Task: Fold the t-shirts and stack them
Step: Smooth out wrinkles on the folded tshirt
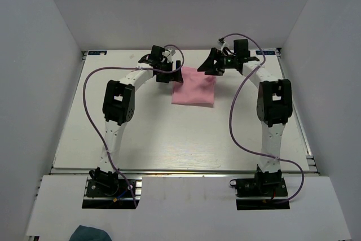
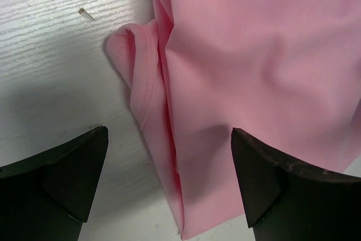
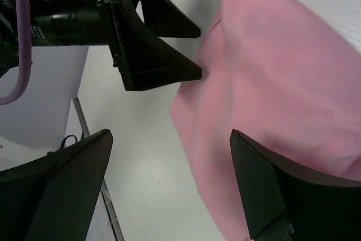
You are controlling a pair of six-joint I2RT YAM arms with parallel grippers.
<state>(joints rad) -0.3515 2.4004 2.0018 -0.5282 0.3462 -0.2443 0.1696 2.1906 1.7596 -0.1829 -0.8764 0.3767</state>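
Note:
I should next grab the light pink t-shirt with my left gripper across its folded side edge (image 1: pixel 177 82) (image 2: pixel 169 131), beside the sleeve hem that sticks out, to stack the t-shirt folded.
One light pink t-shirt (image 1: pixel 194 87) lies folded into a small rectangle at the far middle of the white table (image 1: pixel 169 139). My left gripper (image 1: pixel 173 76) is open and empty, just above the shirt's far left corner. In the left wrist view (image 2: pixel 169 179) its jaws straddle the shirt's folded edge (image 2: pixel 254 55), where a sleeve hem (image 2: pixel 138 66) pokes out. My right gripper (image 1: pixel 210 67) is open and empty over the far right corner. In the right wrist view (image 3: pixel 169 190) one finger hangs over the shirt (image 3: pixel 282 100) and the other over bare table. The left gripper (image 3: pixel 152 43) shows opposite.
A small dark teal cloth (image 1: pixel 90 233) lies off the table at the near left edge. White walls enclose the table on three sides. Purple cables (image 1: pixel 90 111) loop beside both arms. A metal rail (image 1: pixel 180 170) runs along the table's near edge.

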